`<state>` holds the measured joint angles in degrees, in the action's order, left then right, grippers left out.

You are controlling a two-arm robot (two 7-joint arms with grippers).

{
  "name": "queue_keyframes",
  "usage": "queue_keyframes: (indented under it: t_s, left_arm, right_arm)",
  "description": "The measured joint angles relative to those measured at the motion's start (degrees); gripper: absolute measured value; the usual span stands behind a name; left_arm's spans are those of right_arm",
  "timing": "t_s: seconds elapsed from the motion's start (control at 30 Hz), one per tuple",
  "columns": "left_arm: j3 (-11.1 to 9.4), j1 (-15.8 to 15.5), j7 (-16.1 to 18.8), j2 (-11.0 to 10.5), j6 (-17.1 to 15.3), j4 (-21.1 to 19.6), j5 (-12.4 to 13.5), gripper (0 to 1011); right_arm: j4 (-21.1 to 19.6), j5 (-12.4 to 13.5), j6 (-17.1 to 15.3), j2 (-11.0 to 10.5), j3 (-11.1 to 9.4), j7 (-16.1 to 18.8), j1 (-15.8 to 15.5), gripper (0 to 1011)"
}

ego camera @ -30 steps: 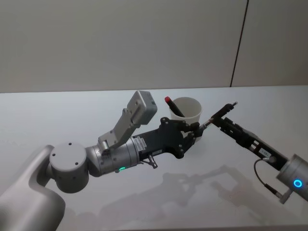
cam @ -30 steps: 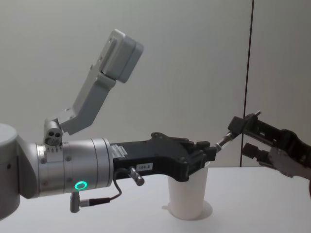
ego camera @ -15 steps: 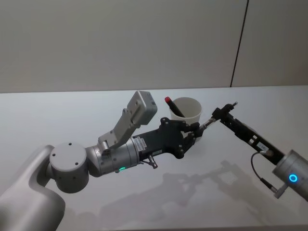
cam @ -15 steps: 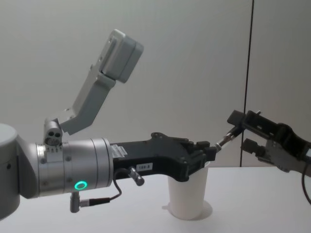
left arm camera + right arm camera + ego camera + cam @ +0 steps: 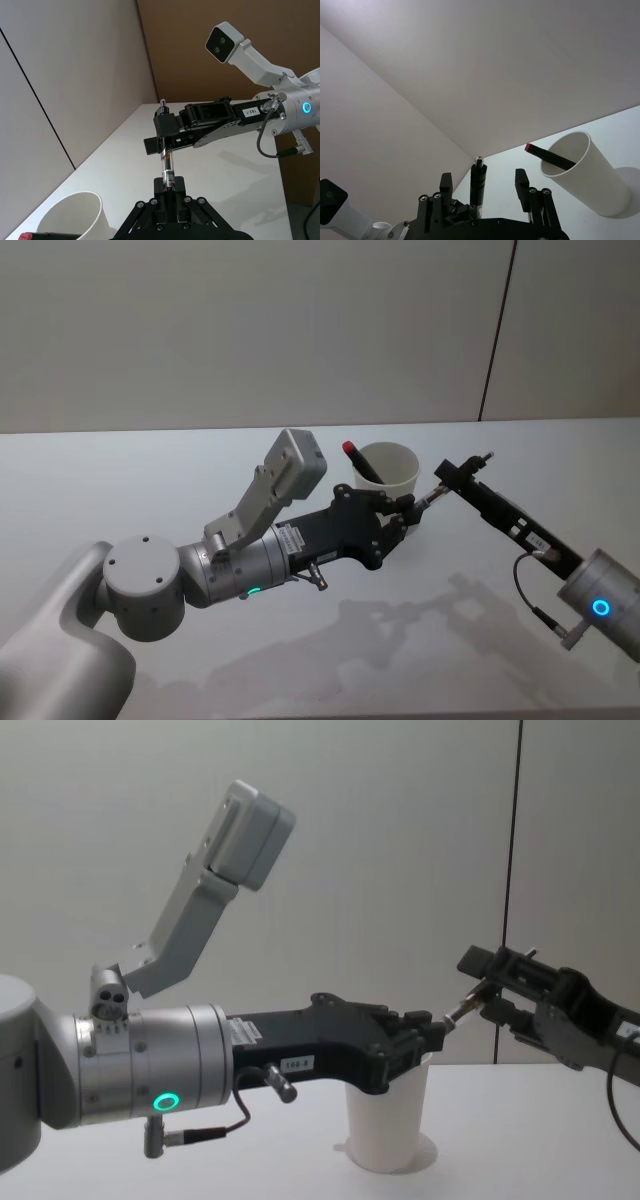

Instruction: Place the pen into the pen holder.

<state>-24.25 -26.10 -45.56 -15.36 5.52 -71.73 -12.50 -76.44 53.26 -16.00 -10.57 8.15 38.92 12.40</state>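
Next, the right gripper grabs the pen by its upper end, which leaves its lower end free to drop into the white paper cup [image 5: 385, 1125].
A slim silver-and-black pen [image 5: 448, 483] slants up in the air just right of the white paper cup pen holder [image 5: 390, 469]. My left gripper [image 5: 408, 511] is shut on the pen's lower end, next to the cup's near right rim. My right gripper [image 5: 458, 476] is open and straddles the pen's upper part. In the right wrist view, the pen [image 5: 477, 189] stands between the two spread fingers [image 5: 446, 183] with a gap on each side. The left wrist view shows the pen [image 5: 166, 167] running from my left gripper [image 5: 168, 186] to the right gripper [image 5: 161, 134].
A black marker with a red cap [image 5: 357, 461] leans inside the cup against its far left rim. The white table [image 5: 120, 480] spreads around the cup. My left arm's wrist camera housing [image 5: 245, 825] rises above the forearm.
My right gripper has moved in toward the cup and now has its fingers on either side of the pen. The left arm, pen and cup have stayed put.
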Motion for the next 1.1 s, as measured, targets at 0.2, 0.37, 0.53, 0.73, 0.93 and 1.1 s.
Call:
queue_keyframes:
  t_s: [0.2,0.37,0.53,0.73,0.93,1.1]
  left_arm:
    - [0.00,0.00,0.00,0.00,0.00,0.00,0.00,129]
    - [0.00,0.00,0.00,0.00,0.00,0.00,0.00,129]
    - [0.00,0.00,0.00,0.00,0.00,0.00,0.00,129]
    - [0.00,0.00,0.00,0.00,0.00,0.00,0.01,129]
    - [0.00,0.00,0.00,0.00,0.00,0.00,0.01,129]
    - [0.00,0.00,0.00,0.00,0.00,0.00,0.00,129]
  right_arm:
    - [0.17,0.28,0.00,0.02,0.37,0.16,0.16,632]
    - [0.29,0.53,-0.05,-0.03,0.64,0.36,0.26,476]
    - [0.32,0.78,-0.10,-0.09,0.83,0.45,0.31,302]
    - [0.33,1.22,-0.17,-0.23,1.06,0.59,0.36,140]
    - [0.36,1.57,-0.20,-0.40,1.22,0.58,0.44,132]
    - [0.37,1.76,-0.20,-0.52,1.33,0.56,0.50,132]
